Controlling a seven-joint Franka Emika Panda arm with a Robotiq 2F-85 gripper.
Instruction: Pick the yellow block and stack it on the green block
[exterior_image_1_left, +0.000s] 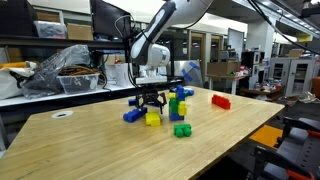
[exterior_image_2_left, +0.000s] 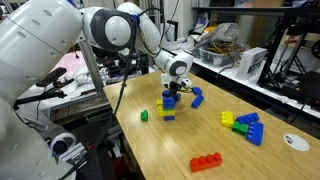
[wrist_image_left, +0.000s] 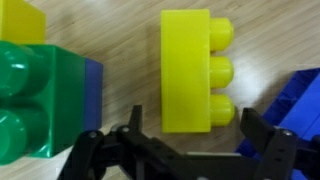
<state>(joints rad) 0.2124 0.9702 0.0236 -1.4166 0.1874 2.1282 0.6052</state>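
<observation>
My gripper should close on the yellow block now. The block's near end is between my open fingers, so closing now would hold the block.
The yellow block (wrist_image_left: 188, 70) lies on the wooden table with its studs pointing sideways; it also shows in both exterior views (exterior_image_1_left: 153, 118) (exterior_image_2_left: 167, 113). My gripper (wrist_image_left: 192, 120) hovers just above it, open, with one finger on each side of the block's near end and nothing held. In the exterior views the gripper (exterior_image_1_left: 151, 102) (exterior_image_2_left: 169, 98) hangs straight over the block. Beside it a green block (wrist_image_left: 30, 100) sits in a small pile (exterior_image_1_left: 177, 102) with blue and yellow pieces. A second green block (exterior_image_1_left: 182, 130) (exterior_image_2_left: 143, 115) lies alone nearer the table's edge.
A blue block (wrist_image_left: 302, 100) (exterior_image_1_left: 132, 114) lies close on the yellow block's other side. A red block (exterior_image_1_left: 221, 101) (exterior_image_2_left: 206, 162) lies farther off. A cluster of yellow, green and blue blocks (exterior_image_2_left: 245, 126) is on the table. Cluttered benches stand behind the table.
</observation>
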